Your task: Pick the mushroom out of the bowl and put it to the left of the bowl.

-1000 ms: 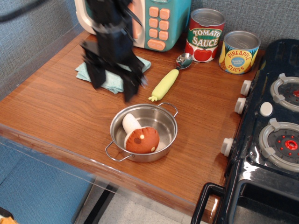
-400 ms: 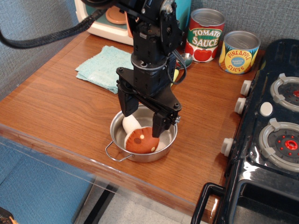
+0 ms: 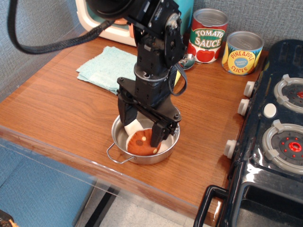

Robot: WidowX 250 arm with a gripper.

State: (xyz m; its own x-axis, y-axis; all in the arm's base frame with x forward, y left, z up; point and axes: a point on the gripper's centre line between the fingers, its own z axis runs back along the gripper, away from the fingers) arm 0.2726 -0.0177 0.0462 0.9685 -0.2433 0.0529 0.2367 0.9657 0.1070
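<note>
My gripper is to grab the mushroom next by its reddish-brown spotted cap [image 3: 142, 143], and that way it should lift the mushroom out of the steel bowl.
The mushroom [image 3: 139, 142] lies on its side in the bowl [image 3: 122, 152], its reddish-brown spotted cap toward the front and its white stem toward the back left. The bowl is a shiny steel pan with wire loop handles near the table's front edge. My gripper [image 3: 140, 132] is open and lowered into the bowl. One finger stands at the stem side and the other finger [image 3: 157, 134] at the cap's right side, so the jaws straddle the mushroom without closing on it.
A teal cloth [image 3: 105, 67] lies behind and left of the bowl. A tomato sauce can [image 3: 207, 35] and a pineapple can [image 3: 242, 52] stand at the back. A toy stove [image 3: 274, 137] fills the right side. A spoon [image 3: 186, 61] shows partly behind the arm.
My gripper came from above the cloth at the back left to the bowl, then dropped lower so its open fingers now reach around the mushroom.
</note>
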